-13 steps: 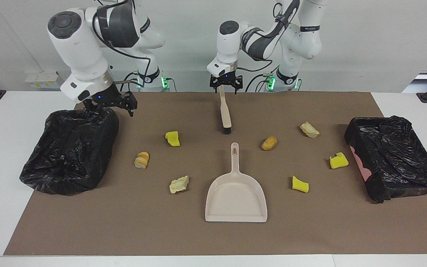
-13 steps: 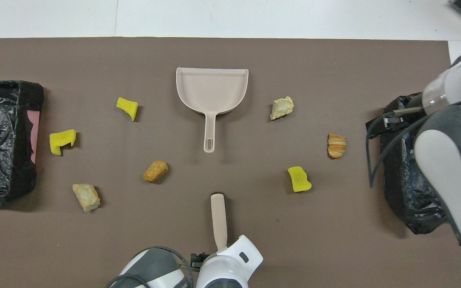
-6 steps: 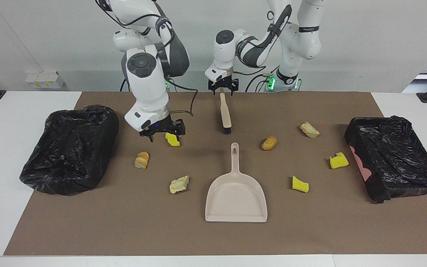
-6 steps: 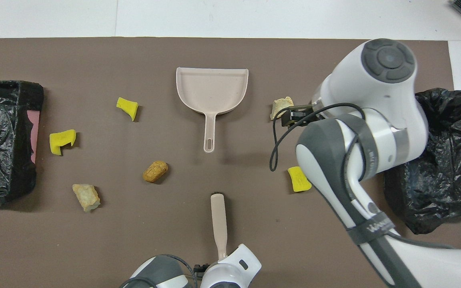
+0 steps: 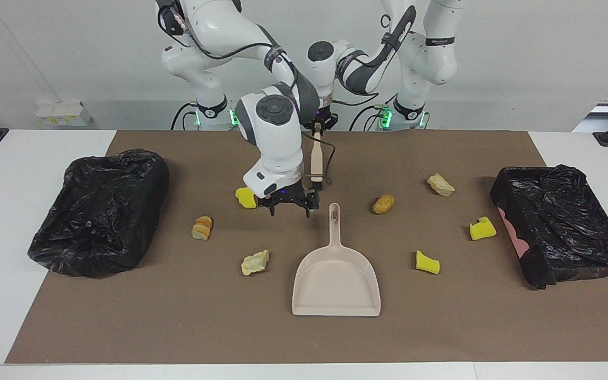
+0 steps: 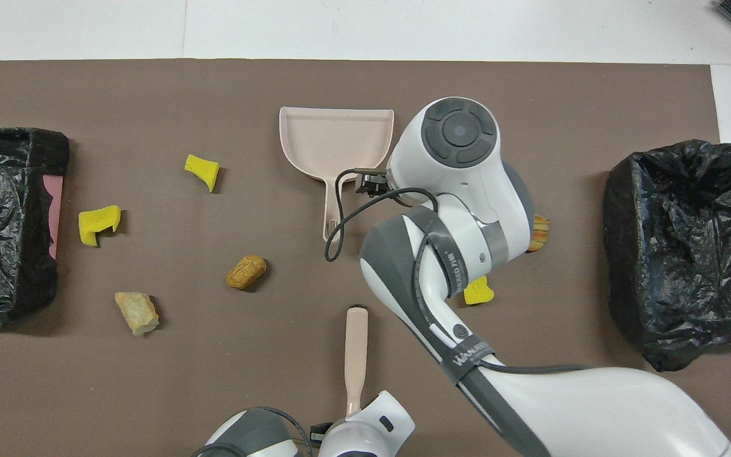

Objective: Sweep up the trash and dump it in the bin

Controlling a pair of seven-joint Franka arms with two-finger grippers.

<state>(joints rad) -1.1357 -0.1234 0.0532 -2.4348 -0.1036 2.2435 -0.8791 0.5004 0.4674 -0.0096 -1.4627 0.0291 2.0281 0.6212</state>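
I should next grab the beige dustpan by its narrow handle (image 6: 330, 204) with my right gripper, because the dustpan's broad pan (image 6: 336, 141) lies flat and is wider than my fingers can open.
The beige dustpan (image 5: 335, 279) lies flat mid-mat, its handle toward the robots; it also shows in the overhead view (image 6: 337, 143). My right gripper (image 5: 289, 207) is open and empty, low over the mat between a yellow sponge chunk (image 5: 245, 197) and the dustpan handle. My left gripper (image 5: 319, 124) is shut on the handle of the beige brush (image 5: 315, 158), whose head points at the dustpan. Trash lies scattered: a bread lump (image 5: 201, 227), a pale lump (image 5: 255, 262), a brown lump (image 5: 383, 203), another pale lump (image 5: 440, 184) and three yellow sponges (image 5: 482, 229) (image 5: 427, 262).
A black-bagged bin (image 5: 98, 211) stands at the right arm's end of the brown mat, another (image 5: 562, 221) at the left arm's end. In the overhead view my right arm (image 6: 454, 209) covers the pale lump beside the dustpan and partly hides two more bits.
My right arm has swung from over the bin at its end to the middle, down beside the dustpan handle. The left gripper has shifted the brush slightly.
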